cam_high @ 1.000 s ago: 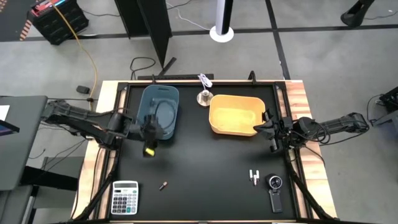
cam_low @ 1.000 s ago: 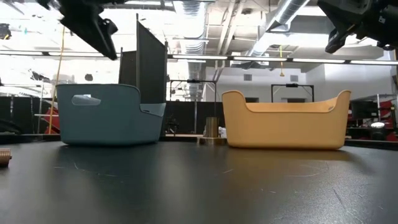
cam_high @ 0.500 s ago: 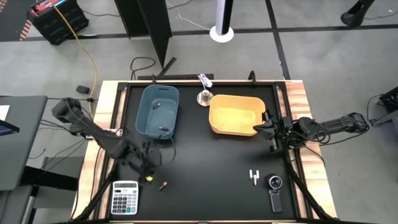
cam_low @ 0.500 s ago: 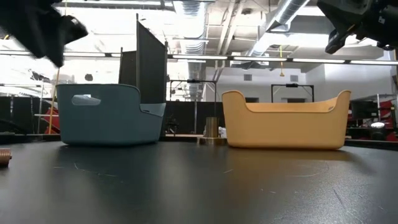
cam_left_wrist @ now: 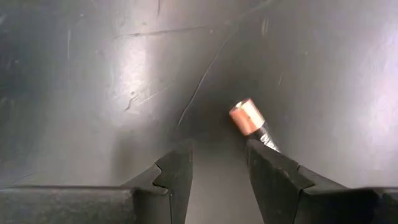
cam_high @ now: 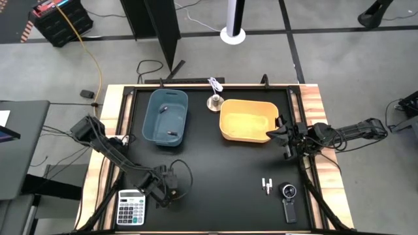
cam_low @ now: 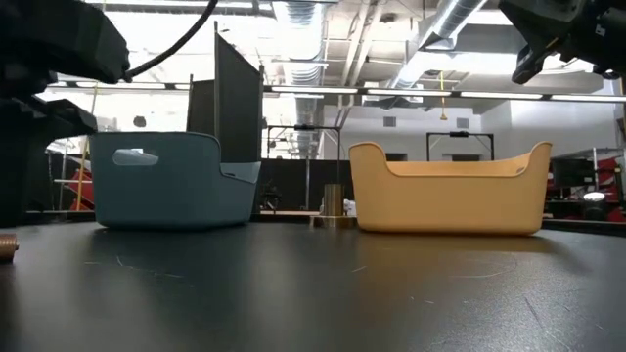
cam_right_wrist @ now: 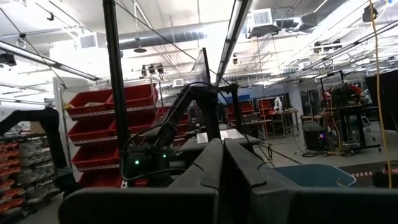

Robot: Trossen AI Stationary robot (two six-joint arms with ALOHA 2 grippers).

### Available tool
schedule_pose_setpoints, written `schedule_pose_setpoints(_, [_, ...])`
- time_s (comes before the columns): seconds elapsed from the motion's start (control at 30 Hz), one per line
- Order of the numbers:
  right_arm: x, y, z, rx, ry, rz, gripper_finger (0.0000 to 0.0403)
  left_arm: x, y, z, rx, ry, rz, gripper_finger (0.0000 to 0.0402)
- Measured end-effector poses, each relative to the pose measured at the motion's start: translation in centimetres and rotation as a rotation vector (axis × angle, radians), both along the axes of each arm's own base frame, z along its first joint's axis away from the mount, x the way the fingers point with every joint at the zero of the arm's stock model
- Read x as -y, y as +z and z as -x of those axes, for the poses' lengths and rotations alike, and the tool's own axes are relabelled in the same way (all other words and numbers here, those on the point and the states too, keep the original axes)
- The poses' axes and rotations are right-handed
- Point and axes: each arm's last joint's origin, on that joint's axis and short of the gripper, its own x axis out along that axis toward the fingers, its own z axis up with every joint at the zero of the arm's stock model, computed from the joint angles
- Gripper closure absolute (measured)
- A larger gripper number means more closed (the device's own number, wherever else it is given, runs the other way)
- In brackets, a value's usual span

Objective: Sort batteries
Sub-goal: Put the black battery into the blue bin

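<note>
My left gripper isn't ready to close yet and should lower about 4 cm toward the battery first. The battery's coppery end is outside its fingers in the left wrist view.
One dark battery with a coppery end lies on the black table near the calculator. My left gripper is open and low over it, the battery just beside one finger, which hides its dark end. In the high view the left gripper covers that battery. Three white batteries lie by the black gadget. Two small batteries lie in the blue bin. My right gripper is shut and hovers beside the yellow bin. My left gripper comes down from above with its fingers open. One finger stands close against the battery's dark body, which lies flat on the table. I cannot tell whether it touches.
The blue bin and yellow bin stand side by side at the table's far half, with a small metal piece between them. The calculator sits at the near left corner, the gadget at the near right. Bare black tabletop lies between.
My left gripper has swung from over the blue bin toward the table's near edge and come down low over the lone battery beside the calculator. The right arm has kept still.
</note>
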Motion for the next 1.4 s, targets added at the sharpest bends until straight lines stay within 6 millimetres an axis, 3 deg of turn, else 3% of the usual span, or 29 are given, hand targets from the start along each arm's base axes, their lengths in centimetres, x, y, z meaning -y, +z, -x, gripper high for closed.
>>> schedule_pose_setpoints(0.47, [0.0,0.0,0.0,0.0,0.0,0.0,0.0369,0.7,-0.3,-0.7,0.036,0.094,0.103,0.0258])
schedule_pose_setpoints(0.67, [0.0,0.0,0.0,-0.001,0.0,0.001,0.0369,0.9,-1.4,-0.8,-0.003,0.131,0.093,0.0232])
schedule_pose_setpoints(0.9, [0.0,0.0,0.0,-0.001,0.0,0.001,0.0369,0.8,-1.4,-0.8,0.002,0.115,0.075,0.0217])
schedule_pose_setpoints(1.2, [0.0,0.0,0.0,-0.001,0.0,0.001,0.0369,0.8,-4.1,-0.9,-0.078,0.111,-0.041,0.028])
schedule_pose_setpoints(1.4, [0.0,0.0,0.0,-0.002,0.0,0.001,0.0369,0.4,-4.0,-0.7,-0.096,0.089,-0.083,0.0353])
